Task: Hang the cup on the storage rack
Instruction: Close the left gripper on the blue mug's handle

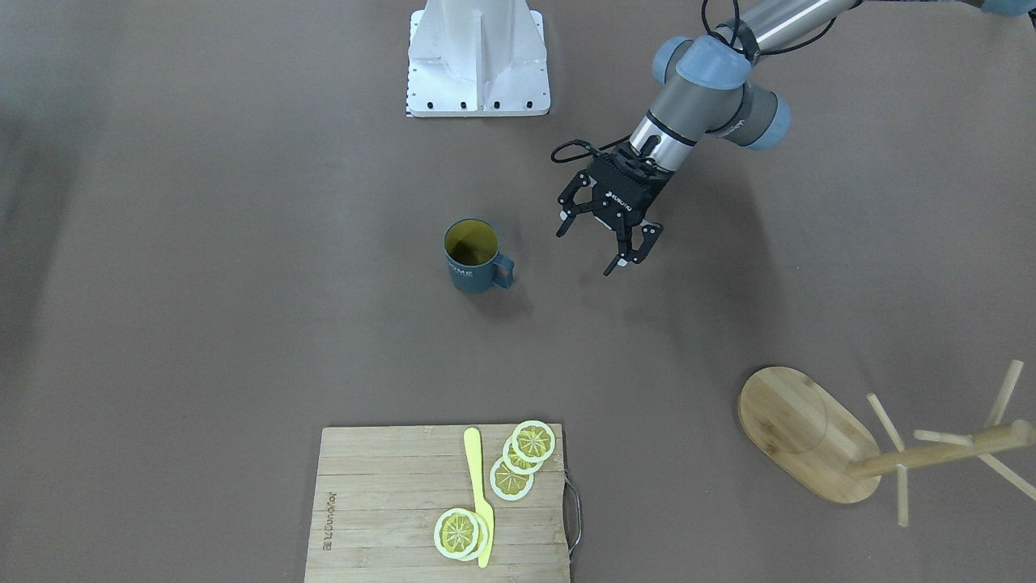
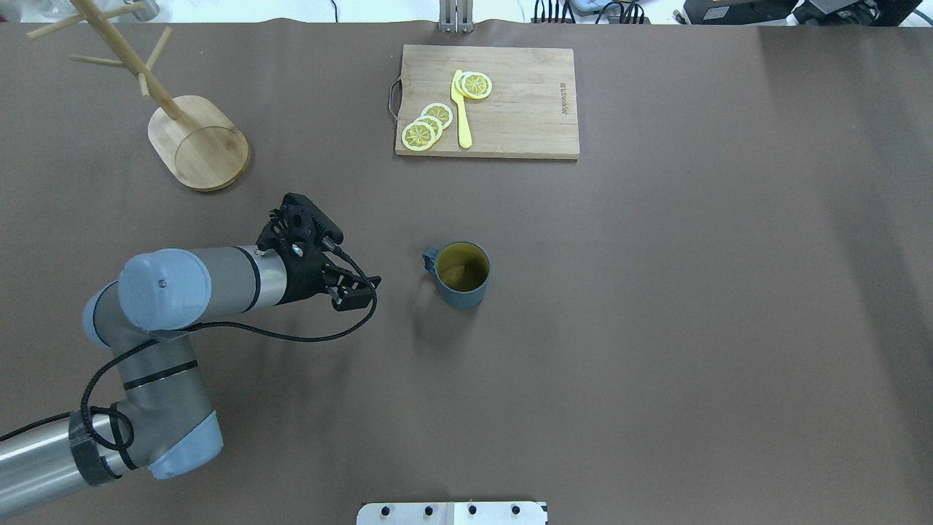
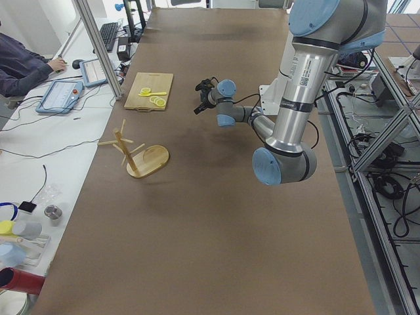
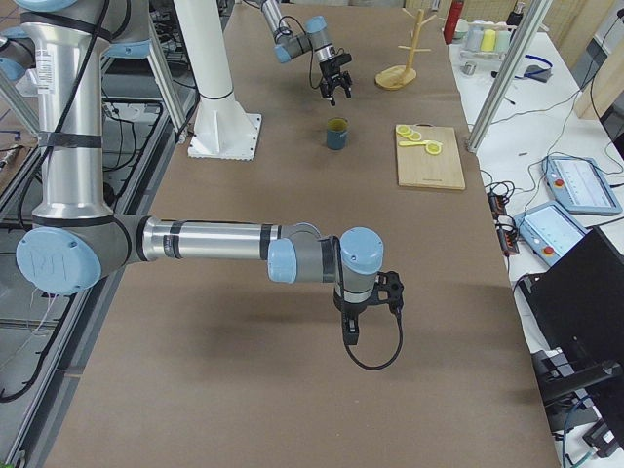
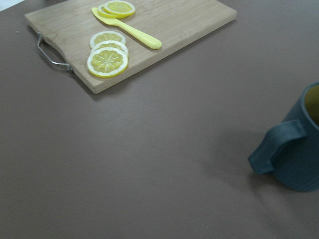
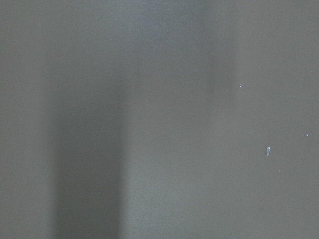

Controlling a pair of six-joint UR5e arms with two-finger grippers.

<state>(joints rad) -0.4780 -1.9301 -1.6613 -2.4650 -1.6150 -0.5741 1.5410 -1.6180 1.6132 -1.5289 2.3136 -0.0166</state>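
The slate-blue cup needs to hang on the storage rack, so my left gripper should next pick up the cup by its handle (image 1: pixel 504 270) (image 5: pixel 274 144).
The slate-blue cup (image 1: pixel 471 257) stands upright mid-table, yellow-olive inside, its handle turned toward my left gripper; it also shows in the overhead view (image 2: pixel 461 273), the right view (image 4: pixel 337 134) and at the left wrist view's right edge (image 5: pixel 294 154). My left gripper (image 1: pixel 587 251) is open and empty above the table, about a hand's width from the handle (image 2: pixel 328 251). The bamboo storage rack (image 1: pixel 801 433) stands upright far off on my left, with bare pegs (image 2: pixel 198 142) (image 3: pixel 141 156). My right gripper (image 4: pixel 356 327) shows only in the right view, over bare table; I cannot tell its state.
A wooden cutting board (image 2: pixel 525 109) with lemon slices (image 2: pixel 426 127) and a yellow knife (image 2: pixel 461 109) lies at the table's far edge, beyond the cup (image 5: pixel 164 22). The white robot base plate (image 1: pixel 479 57) sits at the near edge. An operator (image 3: pixel 23 65) sits beside the table.
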